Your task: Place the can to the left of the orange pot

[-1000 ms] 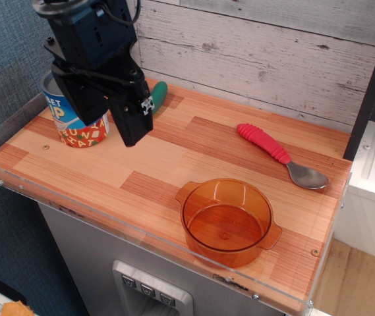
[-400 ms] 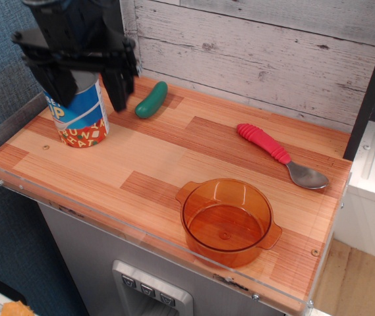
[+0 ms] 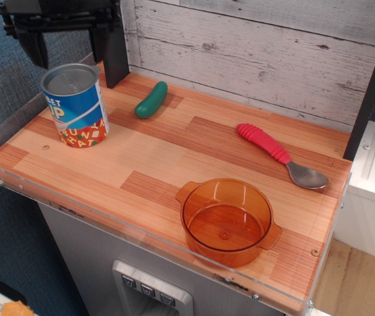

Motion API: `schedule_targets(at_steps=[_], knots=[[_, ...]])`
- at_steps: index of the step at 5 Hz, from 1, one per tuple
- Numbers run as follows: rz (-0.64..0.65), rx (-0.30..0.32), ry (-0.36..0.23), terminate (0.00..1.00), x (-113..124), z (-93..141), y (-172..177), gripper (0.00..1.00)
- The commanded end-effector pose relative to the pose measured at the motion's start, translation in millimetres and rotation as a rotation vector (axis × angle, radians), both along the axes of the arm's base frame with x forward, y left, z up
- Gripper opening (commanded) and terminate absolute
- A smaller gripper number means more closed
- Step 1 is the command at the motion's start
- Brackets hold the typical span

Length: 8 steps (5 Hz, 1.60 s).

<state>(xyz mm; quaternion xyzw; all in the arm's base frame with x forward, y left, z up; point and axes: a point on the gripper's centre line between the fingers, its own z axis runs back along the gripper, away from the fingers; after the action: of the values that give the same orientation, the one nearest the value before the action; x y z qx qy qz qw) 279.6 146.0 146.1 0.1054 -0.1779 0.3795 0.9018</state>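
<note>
I will next use my gripper to push the can (image 3: 71,83) across the wooden surface, so that I can bring it beside the orange pot (image 3: 228,221).
The can (image 3: 76,105) stands upright at the back left of the wooden board, with a silver lid, blue label and red band at its foot. The orange pot (image 3: 228,221) sits near the front edge, right of the middle, far from the can. My gripper (image 3: 75,52) hangs above and behind the can, open. One black finger (image 3: 116,56) is to the can's upper right and the other (image 3: 37,46) to its upper left. Neither touches the can. The gripper holds nothing.
A green pickle-shaped toy (image 3: 151,100) lies at the back, right of the can. A spoon with a red handle (image 3: 278,155) lies at the right. A clear plastic rim (image 3: 108,220) runs along the board's front edge. A plank wall stands behind.
The gripper moved from in front of the can to above and behind it, uncovering the can's lid. The can, pot, spoon and green toy stayed put.
</note>
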Motion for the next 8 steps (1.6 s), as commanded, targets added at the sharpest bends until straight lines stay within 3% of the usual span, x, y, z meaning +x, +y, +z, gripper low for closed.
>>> schedule_targets(at_steps=[1, 2, 4, 8], knots=[[0.300, -0.002, -0.133, 0.00, 18, 12, 65, 1.00], [0.330, 0.038, -0.132, 0.00, 23, 7, 81, 1.00], [0.329, 0.008, -0.076, 0.00, 24, -27, 90, 1.00], [0.218, -0.060, -0.022, 0.00, 16, -44, 48, 1.00]])
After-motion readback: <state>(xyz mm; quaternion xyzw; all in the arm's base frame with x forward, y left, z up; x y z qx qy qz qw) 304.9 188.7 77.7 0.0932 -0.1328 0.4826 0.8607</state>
